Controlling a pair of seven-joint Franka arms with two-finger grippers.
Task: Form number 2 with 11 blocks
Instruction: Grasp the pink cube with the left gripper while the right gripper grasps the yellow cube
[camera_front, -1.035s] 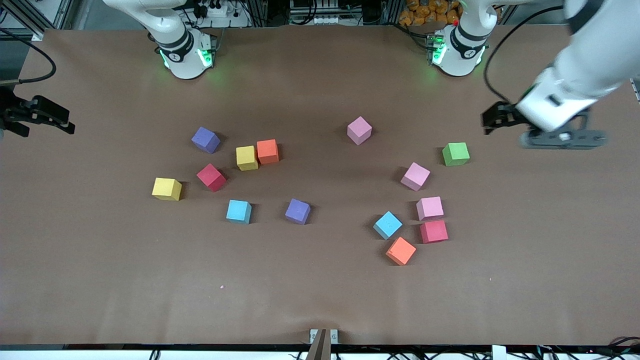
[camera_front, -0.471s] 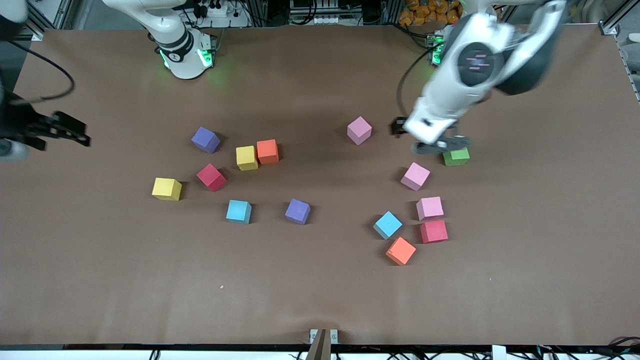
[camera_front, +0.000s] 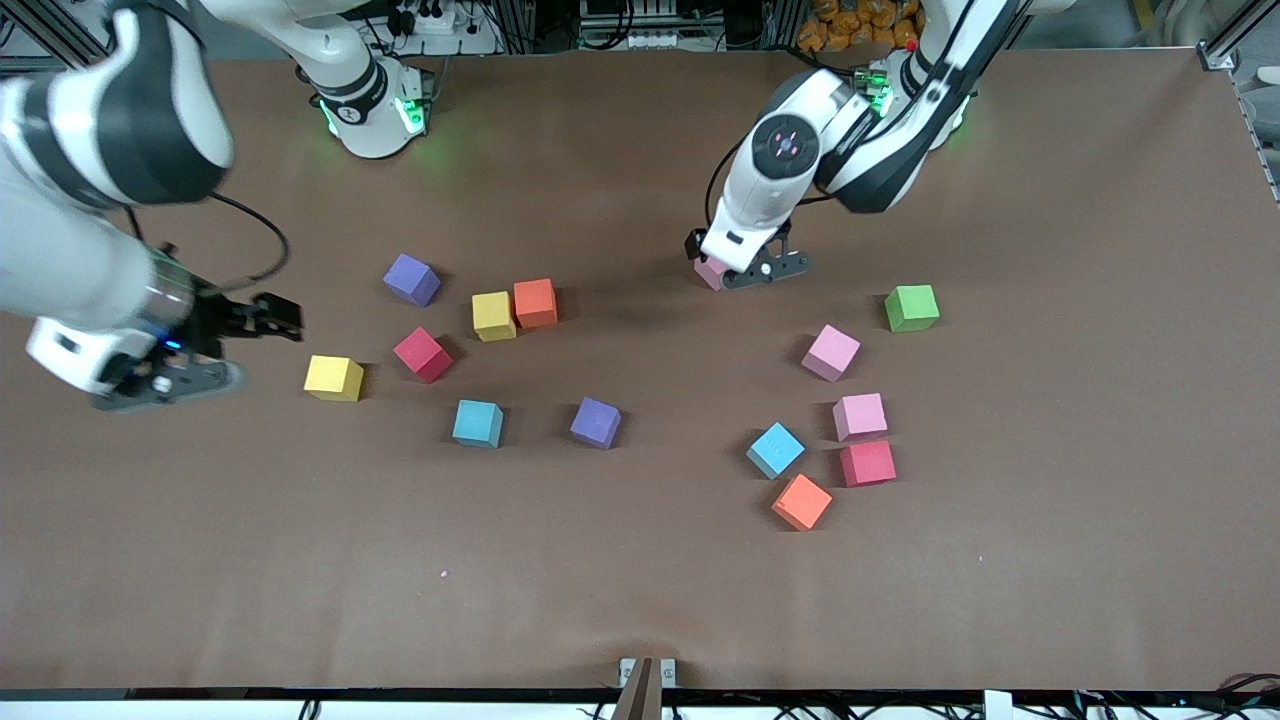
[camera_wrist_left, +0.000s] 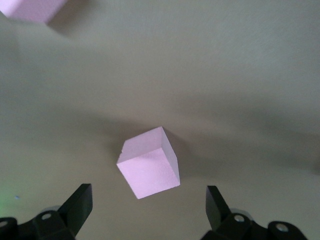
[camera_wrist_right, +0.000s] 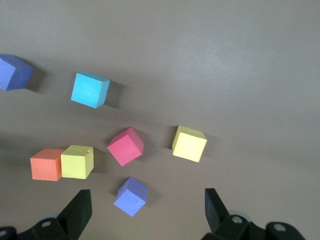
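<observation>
The left gripper next needs to pick up the pink block by its two opposite sides, to set one of the blocks of number 2.
Coloured blocks lie scattered on the brown table. My left gripper (camera_front: 738, 272) hangs open just over a pink block (camera_front: 709, 272), which it partly hides. In the left wrist view that pink block (camera_wrist_left: 149, 162) sits between the spread fingers of the left gripper (camera_wrist_left: 148, 195), untouched. My right gripper (camera_front: 262, 318) is open in the air at the right arm's end, beside a yellow block (camera_front: 334, 378). The right wrist view shows the right gripper (camera_wrist_right: 147, 197) with a purple block (camera_wrist_right: 131, 196), a red block (camera_wrist_right: 125, 145) and a yellow block (camera_wrist_right: 190, 143) below it.
A green cube (camera_front: 911, 307) lies toward the left arm's end. Near it are two pink blocks (camera_front: 831, 352), a red (camera_front: 867, 463), a light blue (camera_front: 775, 450) and an orange (camera_front: 801, 502). Yellow (camera_front: 493, 315) and orange (camera_front: 535, 302) blocks touch.
The left arm swung in from its end of the table, past the green cube, to over the pink block. The right arm moved inward toward the yellow block. No block moved.
</observation>
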